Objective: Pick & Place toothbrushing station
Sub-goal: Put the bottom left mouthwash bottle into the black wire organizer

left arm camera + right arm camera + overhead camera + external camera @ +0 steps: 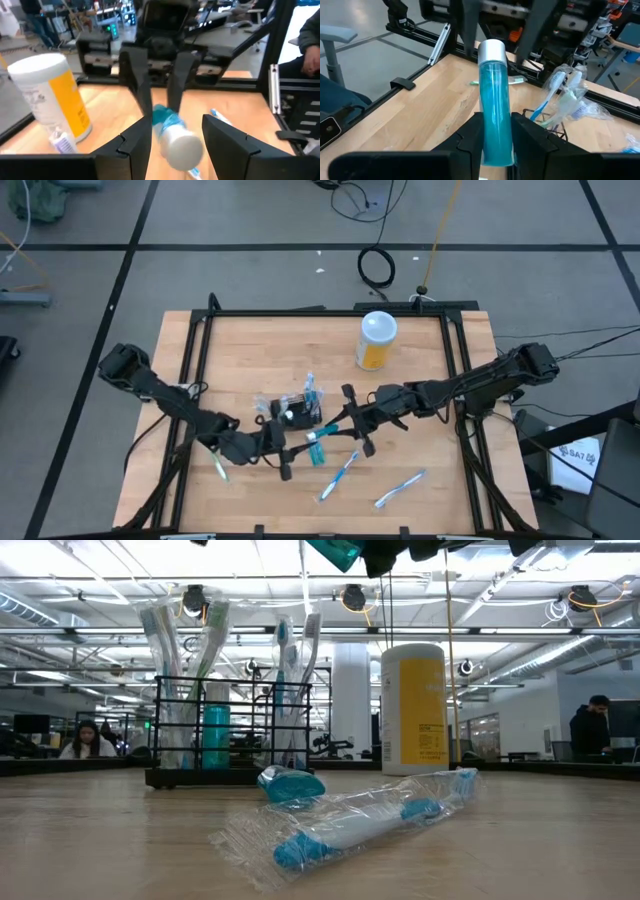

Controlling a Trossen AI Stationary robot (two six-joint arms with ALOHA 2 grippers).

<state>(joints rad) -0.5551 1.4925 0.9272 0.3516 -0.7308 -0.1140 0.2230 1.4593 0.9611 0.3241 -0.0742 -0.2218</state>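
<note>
The robot needs to put the tube in the black wire basket (298, 412), so its left gripper should next take hold of the teal tube by its white end with the cap (312, 436).
A teal tube with a white cap (318, 444) hangs above the table's middle between my two grippers. My right gripper (496, 135) is shut on its teal body. My left gripper (177, 145) is open, its fingers standing on either side of the capped end (181, 146). The black wire basket (225, 730) stands on the table with toothbrushes (180, 650) and another teal tube (216, 735) upright in it. A third teal tube (290, 785) lies in front of the basket. A wrapped toothbrush (350, 825) lies near the front edge. My right gripper pinches the tube's teal body near its bottom end (495, 125) between its two fingers. It comes roughly level from the table's right, and the tube runs on forward along the fingers. The tube is lifted clear of the table, its cap (492, 50) toward my left gripper. My left gripper's fingers (135, 145) flank the cap; whether they touch it I cannot tell.
A yellow canister with a white lid (376, 340) stands at the back of the table. Loose toothbrushes lie at the front (338, 477), front right (400, 488) and front left (220, 468). A black frame (455, 340) borders the wooden top.
</note>
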